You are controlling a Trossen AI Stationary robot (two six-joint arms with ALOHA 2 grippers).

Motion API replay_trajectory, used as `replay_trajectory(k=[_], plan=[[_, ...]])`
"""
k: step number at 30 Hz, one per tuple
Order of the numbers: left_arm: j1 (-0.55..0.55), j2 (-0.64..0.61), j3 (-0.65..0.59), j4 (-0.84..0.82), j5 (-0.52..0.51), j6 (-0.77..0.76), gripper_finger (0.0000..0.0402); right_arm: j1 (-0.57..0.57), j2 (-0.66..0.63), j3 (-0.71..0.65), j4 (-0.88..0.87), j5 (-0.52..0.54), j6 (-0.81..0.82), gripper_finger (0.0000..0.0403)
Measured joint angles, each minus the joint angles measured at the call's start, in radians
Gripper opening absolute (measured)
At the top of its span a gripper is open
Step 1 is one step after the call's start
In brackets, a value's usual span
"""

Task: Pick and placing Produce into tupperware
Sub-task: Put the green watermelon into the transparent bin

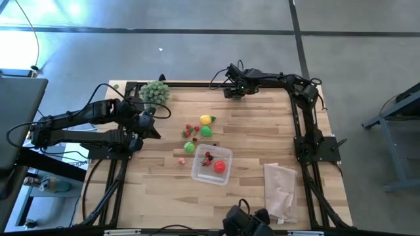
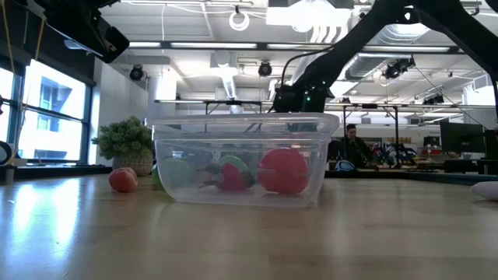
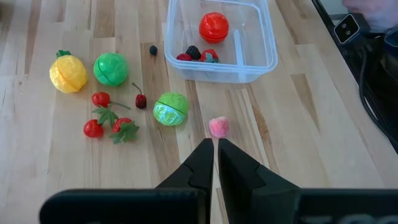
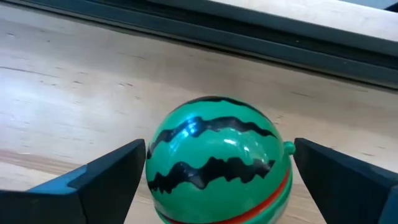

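The robot's right gripper should close on the striped watermelon ball (image 4: 217, 165) now. The fingers stand beside the ball in the right wrist view, so they would hold the ball if they closed now.
The clear tupperware (image 3: 250, 70) stands on the table and holds a red ball (image 3: 213, 26) and small berries (image 3: 196, 54). Beside it on the wood lie a yellow fruit (image 3: 68, 73), a green ball (image 3: 111, 68), a pale green ball (image 3: 170, 109), a pink piece (image 3: 218, 127) and small red pieces (image 3: 102, 118). My left gripper (image 3: 215, 149) is shut and hovers high above the table. My right gripper (image 4: 219, 152) is open at the table's far edge (image 1: 235, 92). Its fingers stand close on either side of the striped watermelon ball (image 4: 217, 155), which rests on the table.
A grey-green bushy ball (image 1: 155, 92) sits at the far left corner. A pale folded cloth (image 1: 279, 189) lies near the right near edge. A dark rail (image 4: 249, 37) runs along the far edge behind the watermelon. The pink piece and the pale green ball lie to the left of the tupperware (image 1: 207, 174).
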Motion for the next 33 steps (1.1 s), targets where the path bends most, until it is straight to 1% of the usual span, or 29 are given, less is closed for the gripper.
replay_trajectory(k=[7, 15, 23, 33], plan=[[0.000, 0.000, 0.000, 0.000, 0.000, 0.000, 0.0014, 0.003, 0.000, 0.000, -0.004, 0.012, -0.002, 0.0391], [0.000, 0.000, 0.000, 0.000, 0.000, 0.000, 0.0014, 0.009, 0.000, 0.000, -0.004, 0.007, -0.002, 0.0358], [0.000, 0.000, 0.000, 0.000, 0.000, 0.000, 0.0014, 0.015, 0.000, 0.000, -0.004, -0.001, -0.001, 0.0337], [0.000, 0.000, 0.000, 0.000, 0.000, 0.000, 0.0014, 0.015, 0.000, 0.000, -0.004, -0.003, 0.015, 0.0295]])
